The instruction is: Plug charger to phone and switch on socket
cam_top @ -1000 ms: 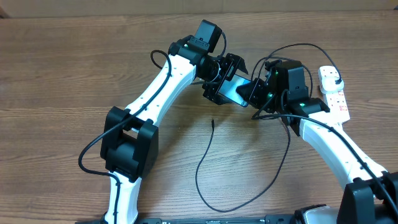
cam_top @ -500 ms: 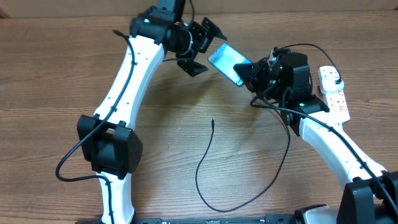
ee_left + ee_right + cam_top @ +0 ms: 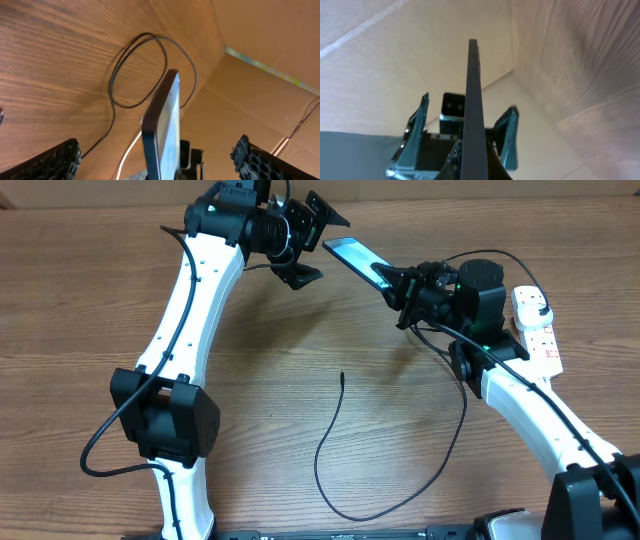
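My left gripper grabs the phone by its far end (image 3: 340,247) next, since this leaves the phone's lower end free to plug in the charger (image 3: 319,455).
The phone (image 3: 355,258) is lifted off the table and tilted, its cyan screen showing. My right gripper (image 3: 402,285) is shut on its lower end. It shows edge-on in the right wrist view (image 3: 474,95), with my right gripper (image 3: 470,167) below it. My left gripper (image 3: 325,247) is open, with a finger on each side of the phone's far end and not touching it. In the left wrist view the phone (image 3: 161,115) stands between the open fingers (image 3: 157,145). The charger (image 3: 319,455) lies looped on the table, its tip (image 3: 342,377) free. The socket (image 3: 541,340) lies far right with a black plug (image 3: 540,308) in it.
A black cable loop (image 3: 112,82) and the socket's white cord (image 3: 131,150) lie on the wood under the phone. Cardboard walls (image 3: 260,30) close off the back of the table. My right arm (image 3: 530,415) crosses the right side.
My left gripper has let go of the phone, opened and pulled back to the upper left. My right gripper has raised the phone and turned it closer to edge-on.
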You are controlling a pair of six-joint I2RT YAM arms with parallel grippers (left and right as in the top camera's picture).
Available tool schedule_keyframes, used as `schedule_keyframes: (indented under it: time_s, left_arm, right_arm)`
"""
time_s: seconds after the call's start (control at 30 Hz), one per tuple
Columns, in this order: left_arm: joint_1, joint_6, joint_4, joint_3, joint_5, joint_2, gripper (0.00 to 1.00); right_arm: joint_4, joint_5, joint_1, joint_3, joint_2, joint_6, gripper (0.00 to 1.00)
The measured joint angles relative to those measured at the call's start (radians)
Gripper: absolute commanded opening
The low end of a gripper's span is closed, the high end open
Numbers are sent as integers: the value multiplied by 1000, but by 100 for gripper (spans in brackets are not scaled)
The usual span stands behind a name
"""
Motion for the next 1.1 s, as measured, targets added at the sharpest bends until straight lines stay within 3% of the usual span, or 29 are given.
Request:
schedule_keyframes:
  time_s: [0.17, 0.47, 0.67, 0.8, 0.97, 1.1]
  left_arm:
    - [-6, -23, 5, 0, -30, 0, 100]
    - [-77, -63, 7, 0, -101, 0, 96]
    - [-100, -85, 7, 0, -142, 0, 66]
    - [-100, -87, 6, 0, -154, 0, 35]
    - [-100, -86, -2, 0, -169, 0, 31]
    - [-100, -103, -2, 0, -180, 0, 7]
  right_arm:
    - [20, -53, 0, 0, 0, 129, 4]
    - [21, -78, 5, 0, 0, 130, 4]
    - [20, -95, 7, 0, 0, 130, 4]
    - [20, -104, 7, 0, 0, 130, 4]
    - [26, -101, 6, 0, 0, 130, 4]
    - [29, -88, 6, 0, 0, 130, 4]
